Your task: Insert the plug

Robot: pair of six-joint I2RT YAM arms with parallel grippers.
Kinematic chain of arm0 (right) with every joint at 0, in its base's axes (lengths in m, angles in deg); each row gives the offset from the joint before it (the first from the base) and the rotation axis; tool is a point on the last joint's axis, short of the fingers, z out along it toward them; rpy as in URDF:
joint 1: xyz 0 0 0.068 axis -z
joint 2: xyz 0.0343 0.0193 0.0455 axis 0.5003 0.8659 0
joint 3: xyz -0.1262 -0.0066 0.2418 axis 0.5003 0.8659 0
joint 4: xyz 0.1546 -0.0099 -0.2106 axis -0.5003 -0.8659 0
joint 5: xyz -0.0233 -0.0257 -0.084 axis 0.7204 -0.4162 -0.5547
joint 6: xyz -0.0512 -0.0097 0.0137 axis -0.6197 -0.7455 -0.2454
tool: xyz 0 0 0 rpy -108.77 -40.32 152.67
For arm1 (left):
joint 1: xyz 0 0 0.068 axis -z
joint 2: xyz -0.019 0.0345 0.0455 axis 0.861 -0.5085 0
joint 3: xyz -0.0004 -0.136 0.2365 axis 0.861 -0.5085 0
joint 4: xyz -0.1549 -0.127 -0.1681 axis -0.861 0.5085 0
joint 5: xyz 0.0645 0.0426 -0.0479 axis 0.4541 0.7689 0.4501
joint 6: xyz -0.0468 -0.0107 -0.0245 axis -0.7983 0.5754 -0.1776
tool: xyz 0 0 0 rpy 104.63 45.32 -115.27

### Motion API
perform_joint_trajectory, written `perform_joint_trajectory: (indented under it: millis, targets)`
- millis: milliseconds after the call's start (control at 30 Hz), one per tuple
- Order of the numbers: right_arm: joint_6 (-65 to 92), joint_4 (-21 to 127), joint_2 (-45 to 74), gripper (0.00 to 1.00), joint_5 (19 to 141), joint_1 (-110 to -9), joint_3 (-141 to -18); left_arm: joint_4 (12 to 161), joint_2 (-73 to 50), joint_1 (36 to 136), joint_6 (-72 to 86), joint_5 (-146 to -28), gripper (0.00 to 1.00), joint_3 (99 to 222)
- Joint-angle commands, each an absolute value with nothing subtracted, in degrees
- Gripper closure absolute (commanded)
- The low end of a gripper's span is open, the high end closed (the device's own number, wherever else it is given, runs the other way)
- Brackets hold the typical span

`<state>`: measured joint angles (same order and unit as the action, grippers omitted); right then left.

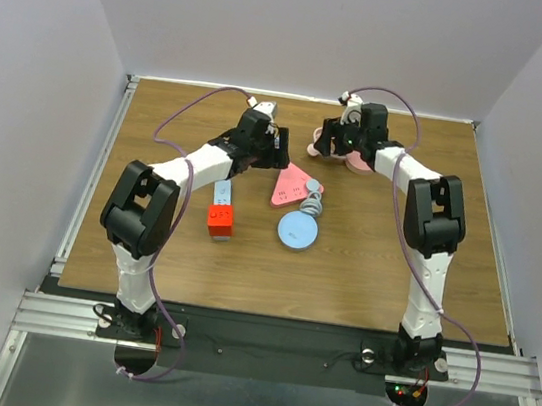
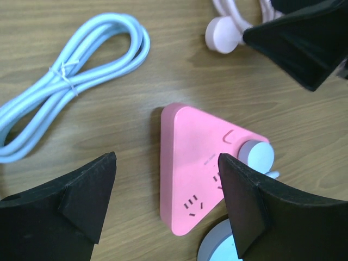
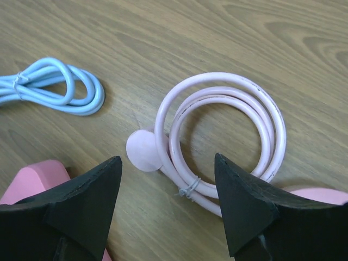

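My right gripper grabs the pink cable (image 3: 261,125) at its tied part (image 3: 190,187) next and leaves the pale pink round plug free to insert into the socket block.
A pink triangular socket block (image 2: 190,157) lies on the wooden table (image 1: 384,259); it also shows in the top view (image 1: 294,186). A pale grey-blue round plug (image 2: 256,155) sits at the block's corner. My left gripper (image 2: 167,160) hovers open above the block, nothing between its fingers. A pale pink round plug (image 3: 142,151) lies flat on the wood with its coiled pink cable (image 3: 261,125) tied beside it. My right gripper (image 3: 167,159) is open just above that plug and coil, holding nothing. From above, the left gripper (image 1: 277,148) and right gripper (image 1: 332,143) are close together at the far middle.
A bundled light blue cable (image 2: 65,81) lies left of the socket block. A light blue round disc (image 1: 297,232) sits in front of the block. A red block (image 1: 220,220) with a white strip lies to the left. Another pink piece (image 1: 359,163) lies under the right arm.
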<state>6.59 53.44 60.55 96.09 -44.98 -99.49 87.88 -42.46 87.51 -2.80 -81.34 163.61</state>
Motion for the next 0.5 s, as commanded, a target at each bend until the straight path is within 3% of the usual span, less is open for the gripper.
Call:
perform_joint_trajectory:
  millis: [0,467]
  targets:
    - [1.44,48.76,62.68,0.26,103.25,-42.94,-104.14,88.64,-43.27,86.77,-1.61,-82.75,0.14,167.56]
    - [-7.8,36.36,69.27,0.26,110.91,-40.65,-111.43,91.89,-47.23,85.63,-0.38,-83.98,0.14,173.18]
